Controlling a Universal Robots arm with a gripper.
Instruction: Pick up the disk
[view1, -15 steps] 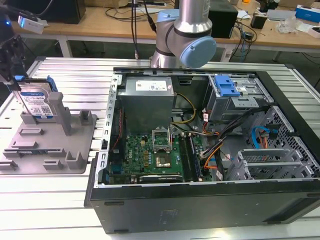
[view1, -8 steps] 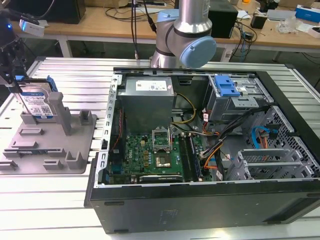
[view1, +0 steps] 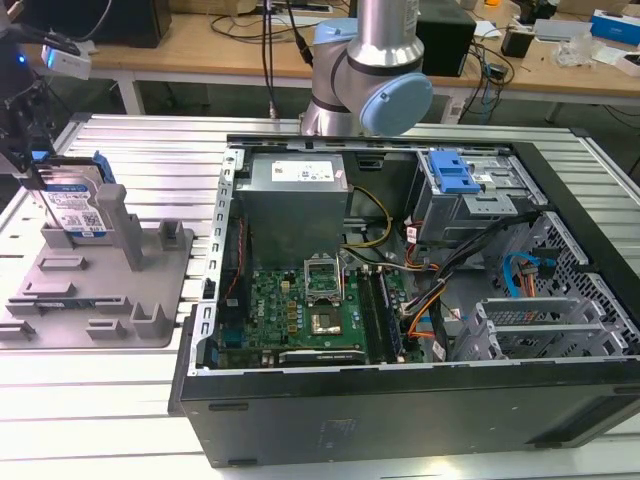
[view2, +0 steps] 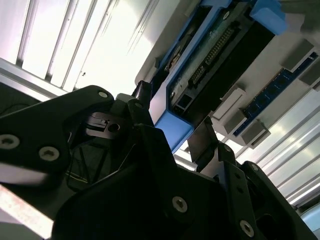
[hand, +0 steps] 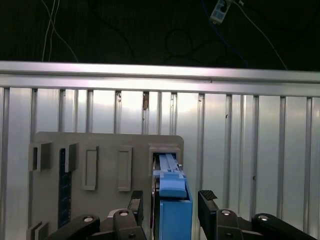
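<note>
My gripper's fingers are on either side of the disk's blue bar (view1: 103, 165), so it is now time to close on the bar.
The disk (view1: 78, 208) stands on edge in a slot at the back of the grey plastic fixture (view1: 110, 290), at the exterior view's left, its white-and-blue label facing the camera. My gripper (view1: 40, 172) hangs over the disk's near end. In the first wrist view the disk's blue side rail (hand: 174, 210) lies between my two black fingers (hand: 136, 202), with a narrow gap on each side. The second wrist view shows the same: the gripper (view2: 172, 120) straddles the blue rail end of the disk (view2: 210, 55) and stands open.
An open black computer case (view1: 400, 300) takes up the middle and the exterior view's right, with a blue-handled drive cage (view1: 455, 175) inside. The arm's base (view1: 370, 70) rises behind it. Everything rests on a slatted aluminium table (view1: 100, 400). Upright posts (view1: 115, 215) of the fixture stand close beside the disk.
</note>
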